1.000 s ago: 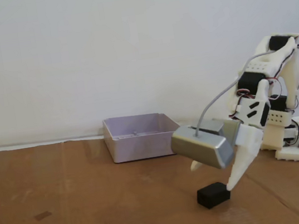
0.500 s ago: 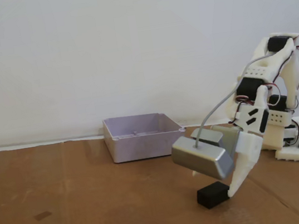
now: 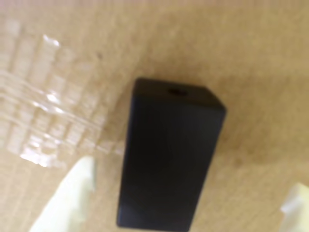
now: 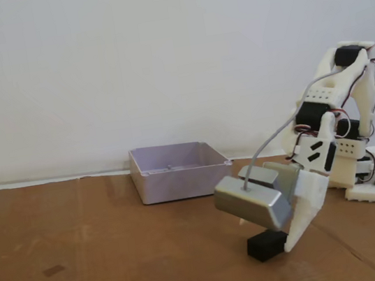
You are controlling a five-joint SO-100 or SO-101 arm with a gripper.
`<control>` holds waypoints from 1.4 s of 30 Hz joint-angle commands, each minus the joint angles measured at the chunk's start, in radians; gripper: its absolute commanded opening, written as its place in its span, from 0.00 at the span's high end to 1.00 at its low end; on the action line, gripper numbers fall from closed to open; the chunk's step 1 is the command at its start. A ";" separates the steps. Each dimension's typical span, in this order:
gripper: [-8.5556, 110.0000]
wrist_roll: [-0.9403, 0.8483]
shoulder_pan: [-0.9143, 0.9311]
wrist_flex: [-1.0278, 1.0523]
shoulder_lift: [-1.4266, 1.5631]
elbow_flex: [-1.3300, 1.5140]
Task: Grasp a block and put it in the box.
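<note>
Next, my gripper grabs the two long sides of the black block [image 3: 171, 154] to put it in the box.
A black rectangular block [image 3: 171, 154] lies on the brown cardboard surface. In the wrist view it sits between my two white fingertips [image 3: 65, 200], with a gap on each side. My gripper [image 3: 178, 212] is open and lowered around the block without touching it. In the fixed view the block [image 4: 265, 246] lies at the front right, and my gripper [image 4: 279, 245] reaches down to it, one white finger [image 4: 303, 216] showing. The pale lilac open box [image 4: 180, 184] stands on the cardboard behind and to the left of the block.
The cardboard sheet [image 4: 84, 255] covers the table. Clear tape [image 3: 43, 121] shines on it left of the block. The arm's base [image 4: 373, 176] and cables stand at the right. A grey camera housing [image 4: 253, 200] hangs on the wrist above the block.
</note>
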 commanded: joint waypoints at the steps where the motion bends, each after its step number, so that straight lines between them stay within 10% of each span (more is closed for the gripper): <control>1: 0.53 -0.005 0.012 -0.046 0.031 -0.101; 42: 0.63 -0.006 0.035 -0.074 -0.044 -0.100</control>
